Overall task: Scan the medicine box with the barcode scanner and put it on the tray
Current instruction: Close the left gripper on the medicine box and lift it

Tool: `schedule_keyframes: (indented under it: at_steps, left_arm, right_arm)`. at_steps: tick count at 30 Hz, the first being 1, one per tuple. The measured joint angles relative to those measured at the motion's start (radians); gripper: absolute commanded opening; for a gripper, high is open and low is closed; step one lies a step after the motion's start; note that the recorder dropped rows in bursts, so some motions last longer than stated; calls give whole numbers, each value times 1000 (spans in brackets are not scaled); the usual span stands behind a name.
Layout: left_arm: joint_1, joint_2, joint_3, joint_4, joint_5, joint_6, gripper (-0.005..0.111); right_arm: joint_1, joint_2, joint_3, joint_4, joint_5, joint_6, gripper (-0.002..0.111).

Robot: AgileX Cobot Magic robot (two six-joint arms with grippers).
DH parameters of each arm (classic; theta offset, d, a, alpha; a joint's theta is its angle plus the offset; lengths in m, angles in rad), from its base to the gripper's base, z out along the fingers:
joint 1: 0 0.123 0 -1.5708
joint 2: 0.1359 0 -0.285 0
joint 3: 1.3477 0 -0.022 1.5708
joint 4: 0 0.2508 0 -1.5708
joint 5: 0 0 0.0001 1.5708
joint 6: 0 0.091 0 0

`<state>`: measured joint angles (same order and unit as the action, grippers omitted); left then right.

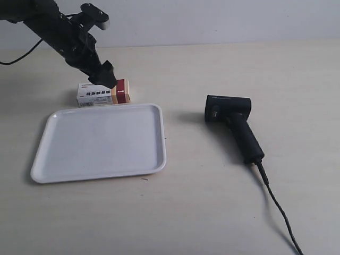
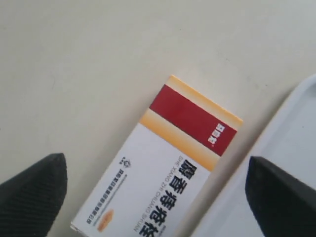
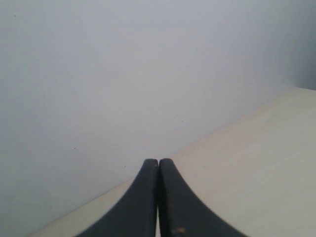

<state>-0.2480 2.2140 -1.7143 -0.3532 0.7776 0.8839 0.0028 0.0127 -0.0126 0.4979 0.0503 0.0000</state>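
Note:
The left gripper will next grip the medicine box (image 1: 103, 94) by the long sides of its white section, so that it can then present the box to the barcode scanner (image 1: 234, 125).
The medicine box (image 1: 103, 94) lies flat on the table just behind the white tray (image 1: 101, 141). My left gripper (image 1: 104, 76) hangs right over the box, open. In the left wrist view the box (image 2: 163, 168) lies between the two wide-spread black fingertips (image 2: 34, 192), with the tray's rim (image 2: 291, 113) at one side. The black barcode scanner (image 1: 234, 125) lies on its side to the right of the tray, cable trailing toward the front edge. My right gripper (image 3: 158, 163) is shut on nothing, facing a wall and the table edge; it does not appear in the exterior view.
The scanner's thin cable (image 1: 279, 204) runs across the table to the front right corner. A pale wall (image 1: 212, 21) stands behind the table's far edge.

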Motion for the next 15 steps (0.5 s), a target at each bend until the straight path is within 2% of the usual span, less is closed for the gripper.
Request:
schedule_keyframes:
  at_steps: [6, 15]
  left_arm:
    - [5, 52, -33, -17, 7, 170, 93]
    - [5, 137, -86, -21, 7, 231, 93]
  right_arm:
    - [0, 0, 0, 0, 0, 0, 0]
    - [0, 0, 0, 0, 0, 0, 0]
